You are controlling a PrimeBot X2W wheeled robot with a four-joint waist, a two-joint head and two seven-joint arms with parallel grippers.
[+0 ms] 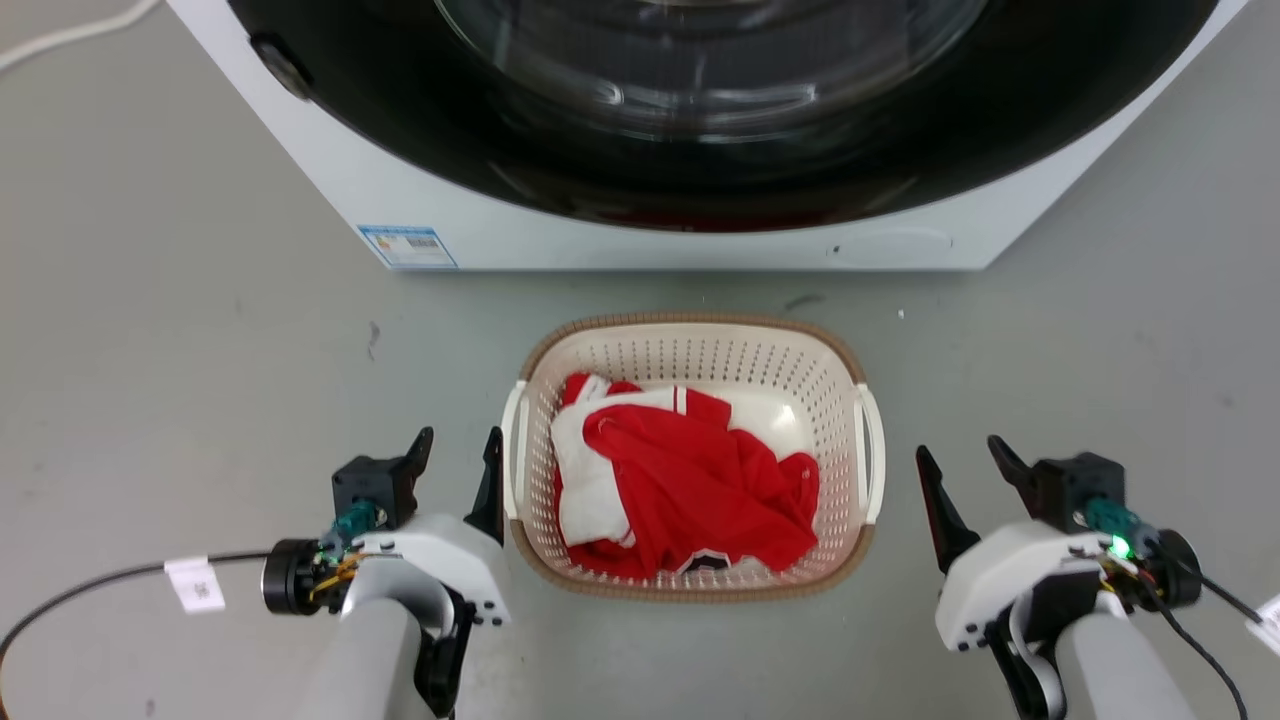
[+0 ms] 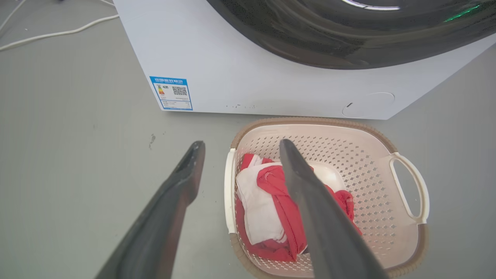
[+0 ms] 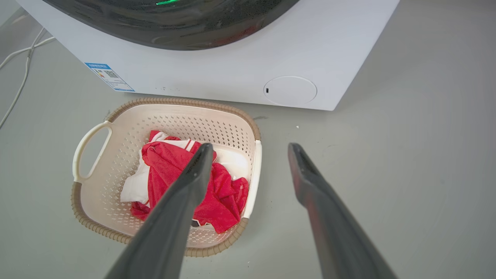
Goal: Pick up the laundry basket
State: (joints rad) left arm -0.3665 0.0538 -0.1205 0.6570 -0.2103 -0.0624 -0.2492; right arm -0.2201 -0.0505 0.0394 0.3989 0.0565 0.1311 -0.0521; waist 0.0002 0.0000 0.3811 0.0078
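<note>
The basket has loose red and white clothes lying in it, so my left gripper will next grab its white side handle to keep the basket level.
The laundry basket stands on the grey floor in front of the washing machine, cream with perforated walls, a brown rim and white side handles. Red and white clothing lies inside it. My left gripper is open just left of the basket's left handle, its inner finger close to it. My right gripper is open a short way right of the right handle, apart from it. In the left wrist view the basket sits ahead between and right of my open gripper. In the right wrist view the basket lies left of my open gripper.
A white washing machine with a dark round door stands right behind the basket. A pale cable runs on the floor at the far left. A black cable with a tag trails from my left arm.
</note>
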